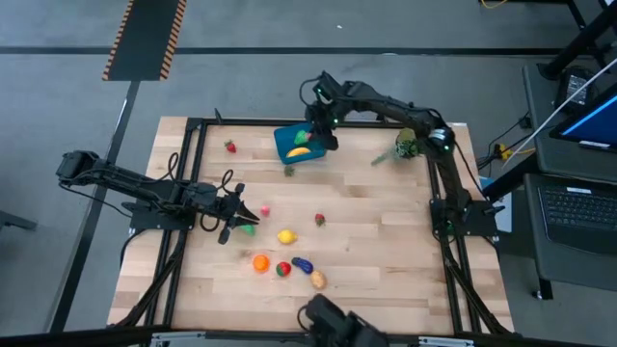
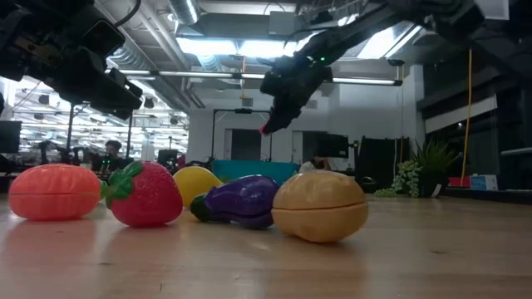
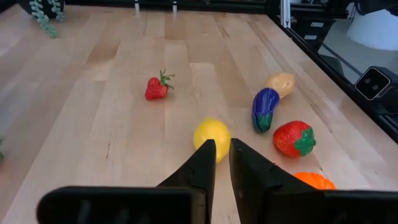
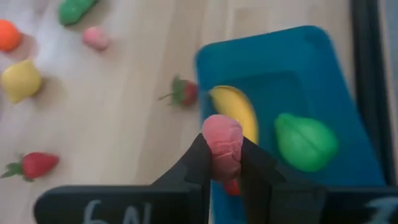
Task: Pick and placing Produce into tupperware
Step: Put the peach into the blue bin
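Observation:
I need to keep holding the pink piece [image 4: 224, 146] with my right gripper until I lower the piece, because it is high above the blue tupperware [image 4: 273, 93], near the tupperware's side rim.
The blue tupperware [image 1: 294, 142] stands at the far middle of the table and holds a yellow banana [image 4: 236, 112] and a green pepper [image 4: 305, 142]. My right gripper [image 1: 320, 123] hangs above it, shut on a pink-red produce piece [image 4: 222, 143]. My left gripper [image 1: 239, 207] is shut and empty, low over the table's left middle, with the lemon [image 3: 211, 134] just ahead of its fingertips. The strawberry [image 3: 157, 88], eggplant [image 3: 265, 107], potato [image 3: 282, 83], big red strawberry [image 3: 293, 138] and orange [image 3: 314, 180] lie loose on the table. My right gripper pinches the pink-red piece by its two sides [image 4: 219, 158] between its two fingers. The fingers come from above, pointing down. The piece is lifted clear over the tupperware's edge, and its top end [image 4: 222, 127] sticks out past the fingertips.
A small strawberry [image 4: 185, 92] lies just outside the tupperware, and another [image 1: 230, 146] lies to its left. A green piece [image 1: 249, 229] and a pink piece [image 1: 265, 210] lie by my left gripper. The leafy plant sprig [image 1: 405, 146] stands at the far right.

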`<action>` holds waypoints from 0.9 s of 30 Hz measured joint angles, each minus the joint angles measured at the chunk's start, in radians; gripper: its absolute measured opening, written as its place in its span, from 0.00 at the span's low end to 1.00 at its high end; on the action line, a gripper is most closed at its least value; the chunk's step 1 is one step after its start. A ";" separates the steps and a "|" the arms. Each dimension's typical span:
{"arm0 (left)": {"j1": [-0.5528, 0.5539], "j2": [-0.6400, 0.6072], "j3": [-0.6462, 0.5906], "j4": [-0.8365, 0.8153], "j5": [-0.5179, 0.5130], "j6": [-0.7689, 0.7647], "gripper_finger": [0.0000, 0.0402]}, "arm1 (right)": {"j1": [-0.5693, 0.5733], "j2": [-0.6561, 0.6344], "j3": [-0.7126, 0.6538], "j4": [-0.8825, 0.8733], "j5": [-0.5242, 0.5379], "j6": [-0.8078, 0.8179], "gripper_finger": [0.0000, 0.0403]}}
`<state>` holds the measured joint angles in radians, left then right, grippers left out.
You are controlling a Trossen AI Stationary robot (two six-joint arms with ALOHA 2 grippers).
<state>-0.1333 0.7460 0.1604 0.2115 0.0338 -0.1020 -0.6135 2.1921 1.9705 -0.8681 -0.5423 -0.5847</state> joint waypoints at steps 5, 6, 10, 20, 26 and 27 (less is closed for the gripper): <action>0.000 0.000 0.000 -0.001 0.000 0.000 0.07 | -0.020 0.091 0.133 -0.046 0.048 -0.001 0.14; 0.000 0.000 0.000 -0.002 0.000 0.000 0.07 | -0.024 0.108 0.154 -0.053 0.066 -0.001 0.14; 0.000 0.000 0.000 -0.002 0.000 0.004 0.05 | -0.044 0.170 0.218 -0.107 0.084 0.002 0.14; 0.000 0.000 0.000 -0.003 -0.032 0.007 0.01 | -0.069 0.237 0.246 -0.121 0.184 0.053 0.14; 0.000 0.000 0.000 -0.015 -0.032 0.007 0.01 | -0.079 0.244 0.246 -0.118 0.184 0.058 0.14; 0.000 0.000 0.000 -0.019 -0.033 0.007 0.02 | -0.079 0.244 0.246 -0.118 0.184 0.057 0.15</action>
<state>-0.1333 0.7459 0.1604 0.1922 0.0012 -0.0952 -0.6922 2.4359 2.2166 -0.9858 -0.3582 -0.5276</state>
